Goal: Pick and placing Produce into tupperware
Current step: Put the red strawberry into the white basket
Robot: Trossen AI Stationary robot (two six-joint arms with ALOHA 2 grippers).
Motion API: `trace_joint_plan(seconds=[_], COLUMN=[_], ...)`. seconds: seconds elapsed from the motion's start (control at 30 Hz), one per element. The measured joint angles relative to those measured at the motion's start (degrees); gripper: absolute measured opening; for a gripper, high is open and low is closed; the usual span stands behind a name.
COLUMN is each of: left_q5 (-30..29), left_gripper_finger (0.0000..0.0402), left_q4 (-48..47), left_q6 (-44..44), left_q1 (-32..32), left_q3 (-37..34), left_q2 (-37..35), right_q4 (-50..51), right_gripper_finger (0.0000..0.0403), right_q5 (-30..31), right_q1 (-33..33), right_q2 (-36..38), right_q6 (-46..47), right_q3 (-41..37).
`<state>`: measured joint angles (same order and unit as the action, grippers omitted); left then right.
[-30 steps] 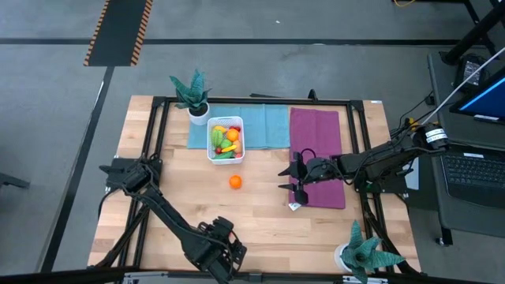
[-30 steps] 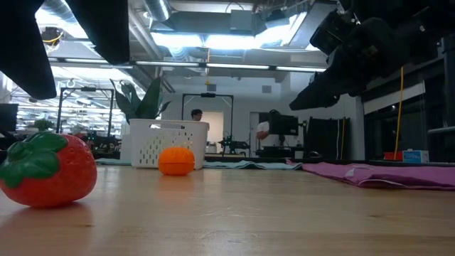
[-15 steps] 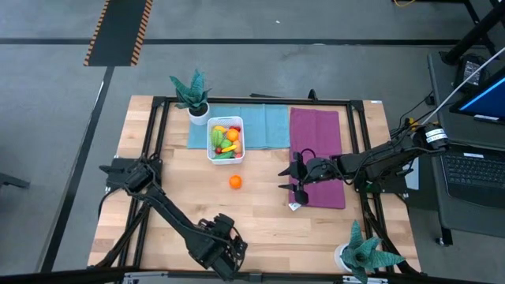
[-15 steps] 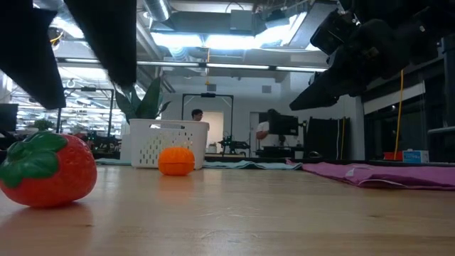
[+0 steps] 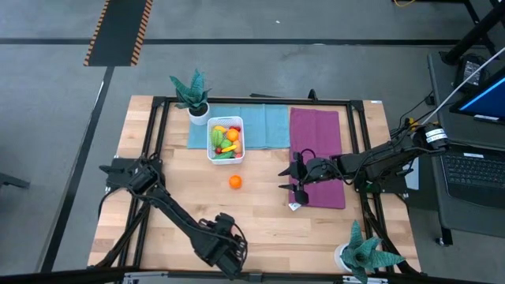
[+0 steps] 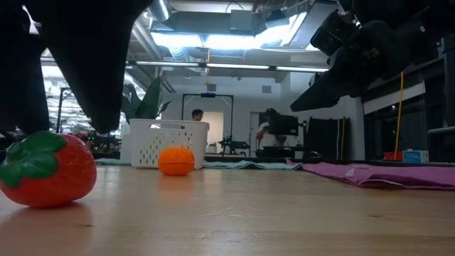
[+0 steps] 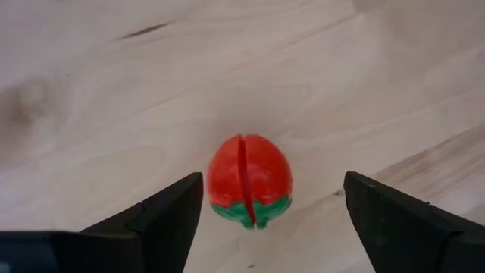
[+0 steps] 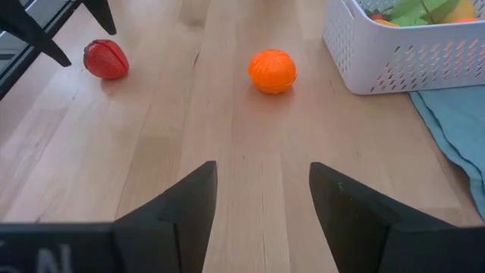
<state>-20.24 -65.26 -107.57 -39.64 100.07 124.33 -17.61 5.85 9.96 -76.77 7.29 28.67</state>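
My left gripper should lower its fingers before it closes, because they are still above the red fruit (image 7: 249, 178) and wide gaps of wood show.
A red toy fruit with a green cap (image 7: 250, 180) lies on the bare wood near the table's front edge (image 6: 46, 171). My left gripper (image 7: 273, 180) hangs open just above it, pointing steeply down, one finger on either side without touching. In the high view that gripper (image 5: 226, 251) hides the fruit. A small orange piece (image 5: 235, 181) rests mid-table. The white perforated tupperware (image 5: 226, 140) holds several produce pieces and stands on a teal cloth. My right gripper (image 5: 287, 180) waits open above the table to the right, and nothing lies between its fingers (image 8: 263, 171).
A purple cloth (image 5: 317, 156) lies beside the teal cloth (image 5: 264, 126). Teal-leaved potted plants stand at the far left (image 5: 194, 96) and near right (image 5: 361, 254). A black frame (image 5: 158, 118) runs around the tabletop. A person stands in the room beyond (image 6: 196, 115).
My left gripper has come down toward the red fruit and shifted slightly toward the table's right edge. In the low view its fingers now reach down to the fruit's top, one on either side. The fruit has stayed where it was.
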Motion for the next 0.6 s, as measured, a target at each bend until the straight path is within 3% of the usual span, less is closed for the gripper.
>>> trace_joint_plan(seconds=[0.6], left_q5=[1.3], left_gripper_finger=[0.0300], left_q4=[10.7], left_q6=[-0.3], left_q1=[1.0], left_q3=[-10.2], left_q2=[-0.1], right_q4=[0.3], right_gripper_finger=[0.0213], right_q5=[0.0], right_q1=[0.0], right_q2=[0.0], right_q6=[0.0], right_q3=[0.0])
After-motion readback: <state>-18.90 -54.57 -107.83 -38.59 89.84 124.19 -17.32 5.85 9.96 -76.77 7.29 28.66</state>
